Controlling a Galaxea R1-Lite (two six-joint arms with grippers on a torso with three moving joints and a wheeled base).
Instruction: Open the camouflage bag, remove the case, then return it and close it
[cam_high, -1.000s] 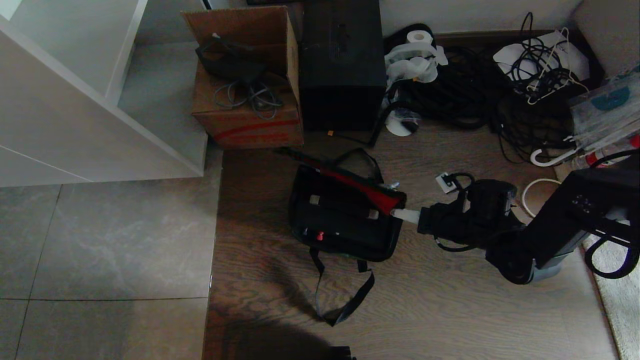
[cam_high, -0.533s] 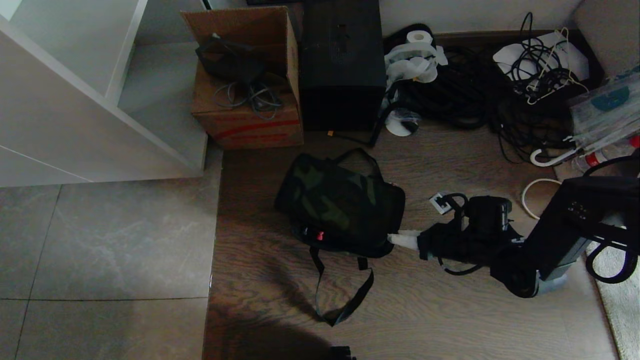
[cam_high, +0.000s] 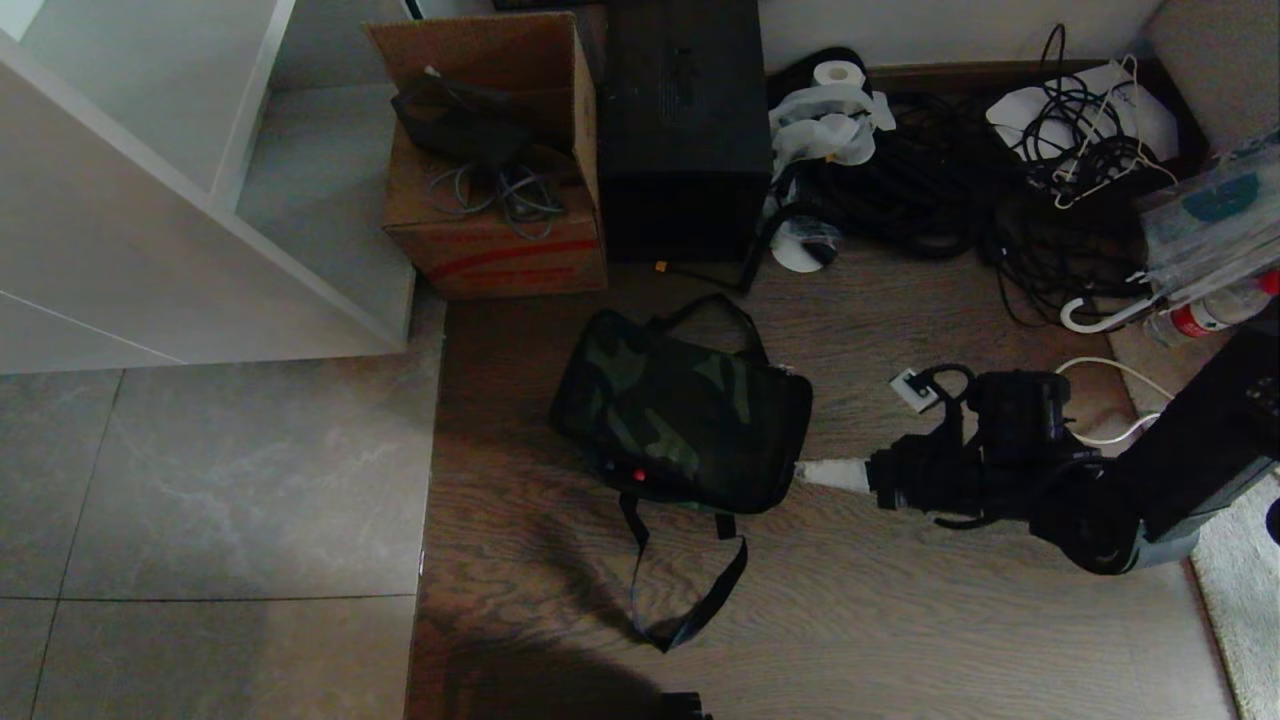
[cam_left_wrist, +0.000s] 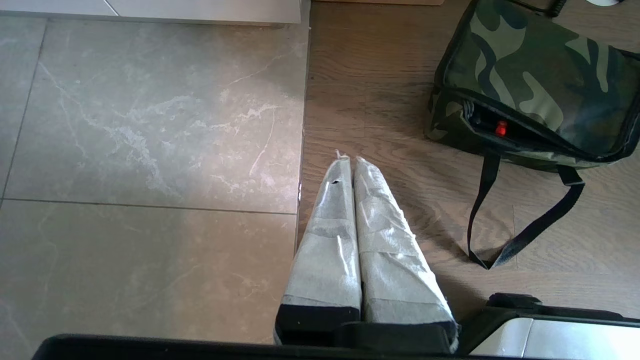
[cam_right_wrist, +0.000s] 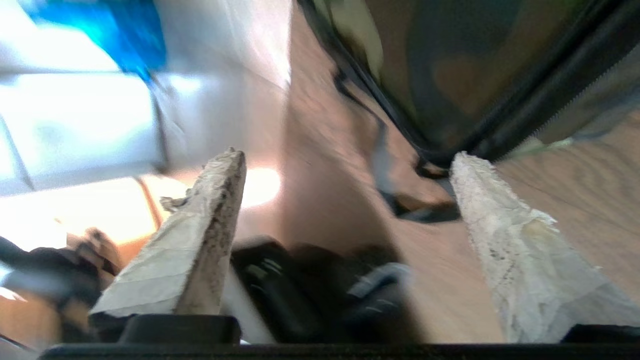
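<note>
Next, my right gripper should close with nothing between its fingers and move over the camouflage bag (cam_high: 685, 420) to the long edge by the red piece, where the lid still gapes.
The camouflage bag (cam_high: 685, 420) lies flat on the wooden floor with its flap down; it also shows in the left wrist view (cam_left_wrist: 535, 75) and the right wrist view (cam_right_wrist: 450, 65). The case sits inside it, nearly all hidden. Only its small red tab (cam_high: 638, 475) (cam_left_wrist: 501, 127) shows through the gap along the bag's near edge. My right gripper (cam_high: 815, 470) (cam_right_wrist: 347, 156) hovers just off the bag's right corner, open, with nothing between its fingers. My left gripper (cam_left_wrist: 348, 160) is parked above the floor on the bag's near left, shut and empty.
A black strap handle (cam_high: 690, 590) trails on the floor in front of the bag. Behind it stand a cardboard box (cam_high: 495, 170) and a tall black box (cam_high: 685, 130). Tangled cables (cam_high: 1000, 190) fill the back right. A white cabinet (cam_high: 150, 200) is on the left, a rug (cam_high: 1235, 590) at far right.
The right gripper held the flap raised, showing the case and the red strip. The flap has since dropped over the case. The gripper has opened and drawn back to the right.
</note>
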